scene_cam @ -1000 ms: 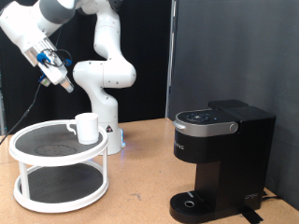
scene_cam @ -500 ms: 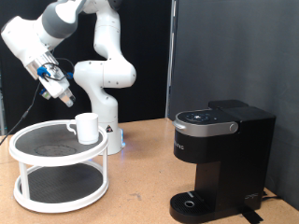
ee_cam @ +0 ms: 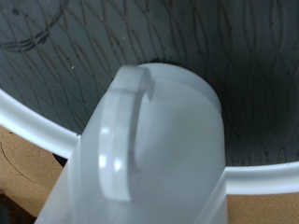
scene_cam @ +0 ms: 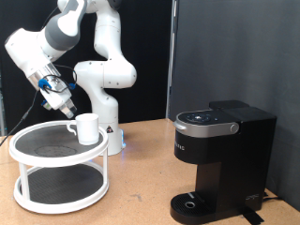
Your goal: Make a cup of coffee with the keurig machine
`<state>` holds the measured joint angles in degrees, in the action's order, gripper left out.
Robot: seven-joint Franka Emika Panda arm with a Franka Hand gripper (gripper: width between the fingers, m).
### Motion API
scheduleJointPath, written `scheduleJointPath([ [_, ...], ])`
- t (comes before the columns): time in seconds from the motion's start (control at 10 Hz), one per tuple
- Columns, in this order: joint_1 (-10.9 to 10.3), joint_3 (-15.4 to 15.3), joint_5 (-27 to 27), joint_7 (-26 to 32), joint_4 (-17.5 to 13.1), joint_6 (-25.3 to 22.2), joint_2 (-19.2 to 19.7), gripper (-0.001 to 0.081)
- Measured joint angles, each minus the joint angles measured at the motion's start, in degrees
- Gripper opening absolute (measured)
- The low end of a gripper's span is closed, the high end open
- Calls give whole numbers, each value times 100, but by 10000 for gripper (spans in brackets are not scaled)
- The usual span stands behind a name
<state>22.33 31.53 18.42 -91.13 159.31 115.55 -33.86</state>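
The ends of my fingers are near the height of the small white cup's rim, above the cup's handle [scene_cam: 71, 127], so my gripper should move lower before it closes on the cup.
The small white cup [scene_cam: 87, 127] stands on the top tier of a white two-tier round stand [scene_cam: 28, 157] at the exterior view's left. My gripper [scene_cam: 68, 110] hangs just above and to the left of the cup, close to its rim. The wrist view is filled by the cup [ee_cam: 159, 149], seen from close up with its handle [ee_cam: 121, 131] facing the camera; no fingers show there. The black keurig machine [scene_cam: 220, 159] stands at the exterior view's right with its lid down and its drip tray [scene_cam: 194, 203] bare.
The stand's dark mesh top [ee_cam: 234, 56] and white rim [ee_cam: 28, 117] surround the cup. The robot's white base [scene_cam: 105, 94] stands behind the stand. Brown tabletop [scene_cam: 141, 187] lies between stand and machine.
My gripper has come down, from higher up to just above the cup. The cup and machine have not moved.
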Motion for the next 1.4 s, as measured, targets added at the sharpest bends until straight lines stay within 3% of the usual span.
scheduleJointPath([
  [1.0, -4, 81, 32, 232, 21, 247, 557, 734],
  [1.1, -4, 86, 42, 254, 21, 247, 558, 621],
  [1.2, -3, 88, 49, 273, 21, 249, 558, 621],
  [1.4, -3, 91, 53, 314, 22, 255, 558, 256],
])
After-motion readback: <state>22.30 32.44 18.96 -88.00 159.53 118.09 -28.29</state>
